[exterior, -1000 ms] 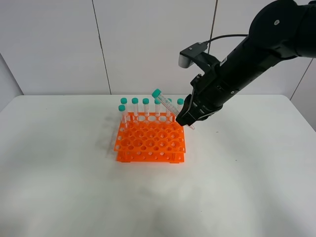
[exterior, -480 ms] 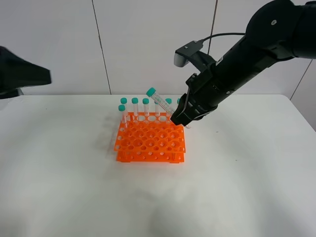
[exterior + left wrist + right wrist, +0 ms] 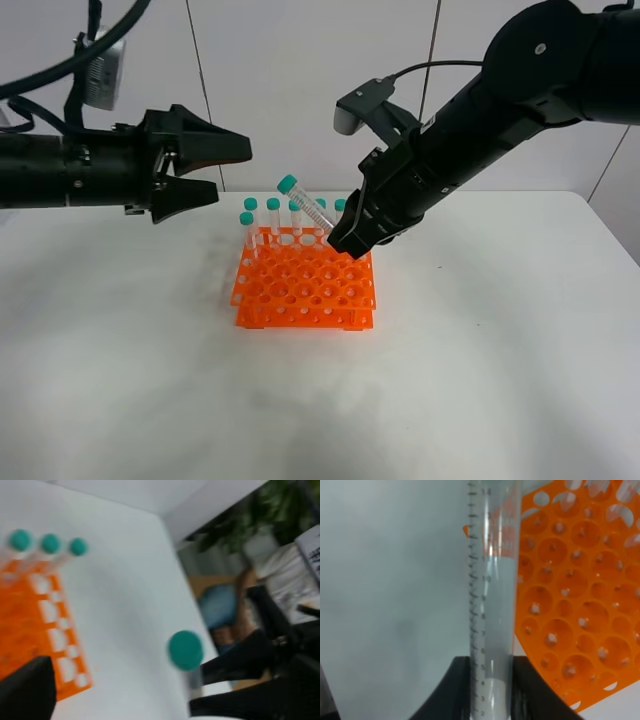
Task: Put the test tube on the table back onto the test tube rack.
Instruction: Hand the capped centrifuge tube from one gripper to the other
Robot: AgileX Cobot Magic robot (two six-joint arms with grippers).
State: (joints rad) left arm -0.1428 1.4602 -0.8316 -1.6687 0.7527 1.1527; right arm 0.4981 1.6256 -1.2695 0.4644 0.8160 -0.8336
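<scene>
The test tube needs to go back onto the orange test tube rack (image 3: pixel 305 290), so my left gripper should next grab the tube by its teal cap (image 3: pixel 287 184).
My right gripper (image 3: pixel 346 240) is shut on the test tube (image 3: pixel 304 208), held tilted with its teal cap up and to the left, above the back edge of the orange test tube rack (image 3: pixel 305 290). In the right wrist view the clear graduated tube (image 3: pixel 492 580) runs up from between the fingers (image 3: pixel 462 690), with the rack (image 3: pixel 580 580) below it. My left gripper (image 3: pixel 232 170) is open and empty in the air, left of the rack. Its blurred wrist view shows the held tube's cap (image 3: pixel 185 650) and the rack (image 3: pixel 30 615).
Several identical teal-capped tubes (image 3: pixel 273 215) stand in the rack's back row and left corner. The rack sits mid-table on the white table (image 3: pixel 450 380), and a white wall stands behind it. The right arm (image 3: pixel 470 120) reaches in from the upper right.
The left arm has swung in from the left, its open gripper now near the rack. My right gripper has carried the tube leftward along the rack's back edge.
</scene>
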